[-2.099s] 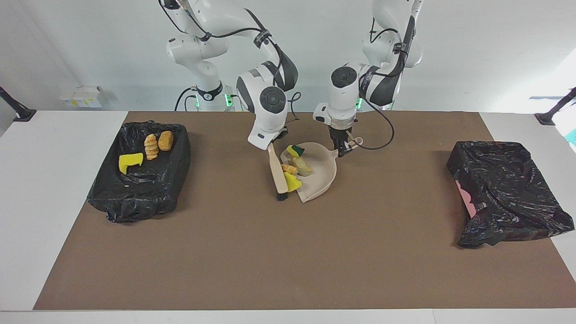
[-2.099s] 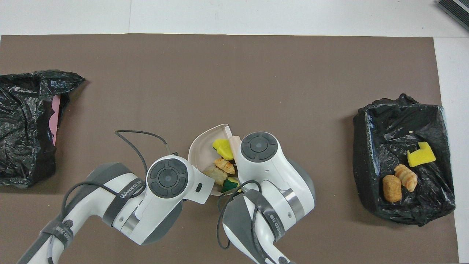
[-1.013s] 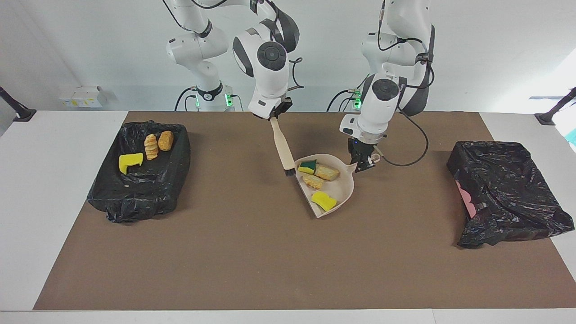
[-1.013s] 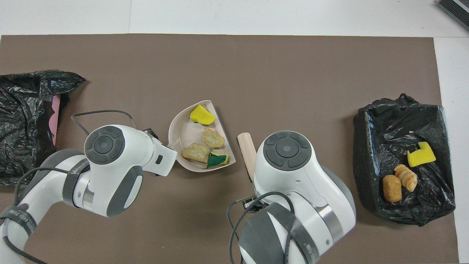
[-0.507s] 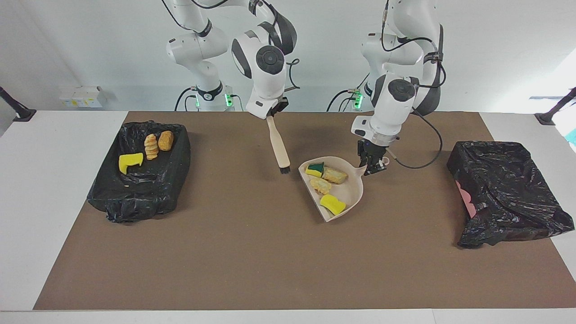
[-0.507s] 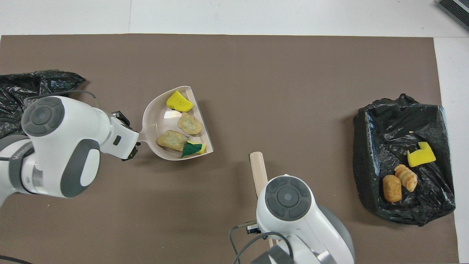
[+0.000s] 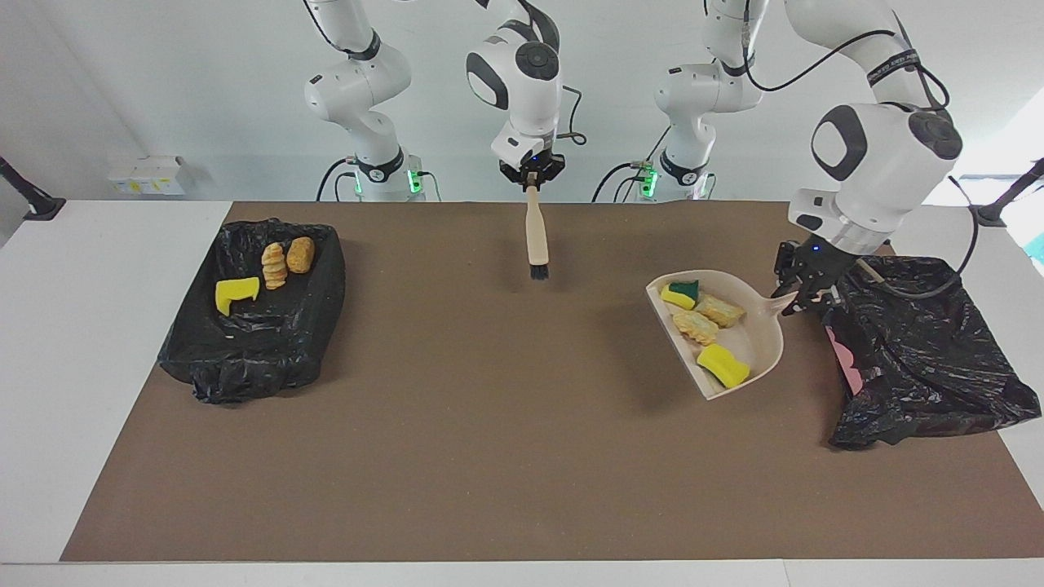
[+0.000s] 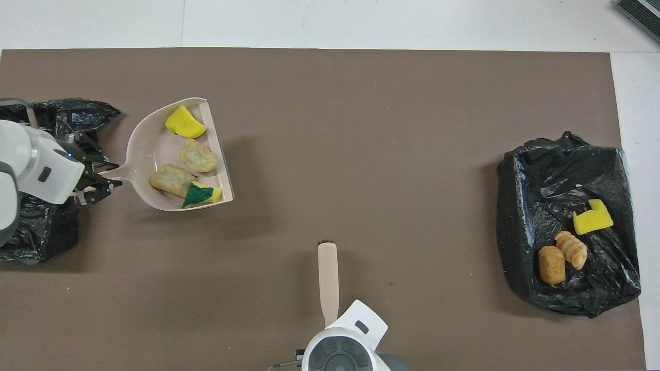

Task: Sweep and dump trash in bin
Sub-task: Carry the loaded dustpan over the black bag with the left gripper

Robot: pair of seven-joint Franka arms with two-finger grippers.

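The robot's right gripper should lower the beige brush (image 8: 328, 278) before releasing it, as the brush hangs above the brown mat in the overhead view.
A beige dustpan (image 7: 763, 338) hangs level over the mat, right beside the black-bagged bin (image 7: 922, 350) at the left arm's end. My left gripper (image 7: 803, 293) is shut on its handle, over the bin's edge. In the pan lie several pieces of trash: a green-and-yellow sponge (image 7: 679, 293), two tan lumps (image 7: 720, 310) and a yellow sponge (image 7: 723, 365). From overhead, the pan (image 8: 149, 149) and left gripper (image 8: 100, 178) show beside the bin (image 8: 31, 232). My right gripper (image 7: 533, 178) is shut on the beige brush (image 7: 536, 236), which hangs bristles down over the mat's back part, near the robots.
A second black-bagged bin (image 7: 253, 326) stands at the right arm's end of the table. It holds a yellow sponge (image 7: 236, 293) and two bread-like lumps (image 7: 274, 265). The brown mat (image 7: 489, 424) covers the table between the two bins.
The left arm has carried the loaded dustpan from the middle of the mat toward the bin at its end. The right arm has lifted the brush and drawn it back toward the robots.
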